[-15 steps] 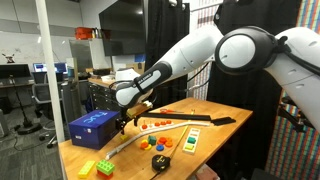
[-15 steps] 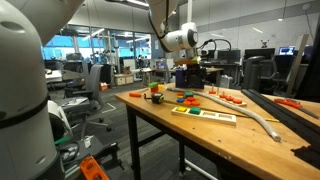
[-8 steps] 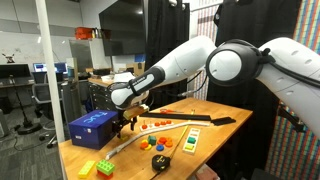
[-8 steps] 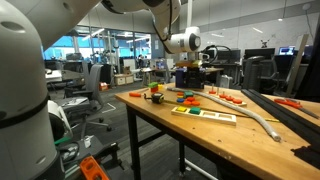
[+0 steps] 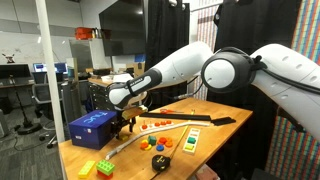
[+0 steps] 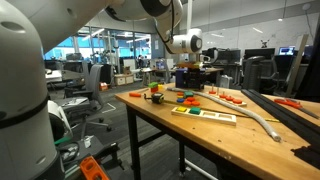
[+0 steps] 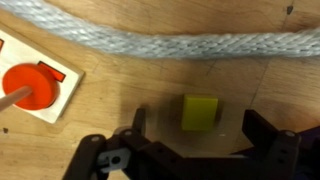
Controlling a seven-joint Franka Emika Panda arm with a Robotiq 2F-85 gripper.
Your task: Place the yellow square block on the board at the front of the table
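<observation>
The yellow block is between my fingers in the wrist view, level with its sides. My gripper should close on the block now.
In the wrist view a small yellow square block (image 7: 200, 112) lies flat on the wooden table. My gripper (image 7: 200, 131) is open, with one dark finger on each side of the block and a gap to both. In an exterior view the gripper (image 5: 125, 123) hangs low over the table beside a blue box (image 5: 93, 127); the block shows there just under the fingers. It also shows far back in the exterior view from the table's front (image 6: 190, 68). A long wooden board (image 6: 205, 114) with a green and a yellow piece lies near the table's front edge; it shows only in the exterior views (image 5: 190, 141).
A thick grey rope (image 7: 170, 40) runs across just beyond the block and also shows in an exterior view (image 5: 150, 137). A red disc on a peg (image 7: 33, 86) sits on a white tile. Yellow (image 5: 104, 166) and green (image 5: 88, 168) bricks lie at the table corner.
The arm's upper links have swung a little. The gripper has stayed low beside the blue box.
</observation>
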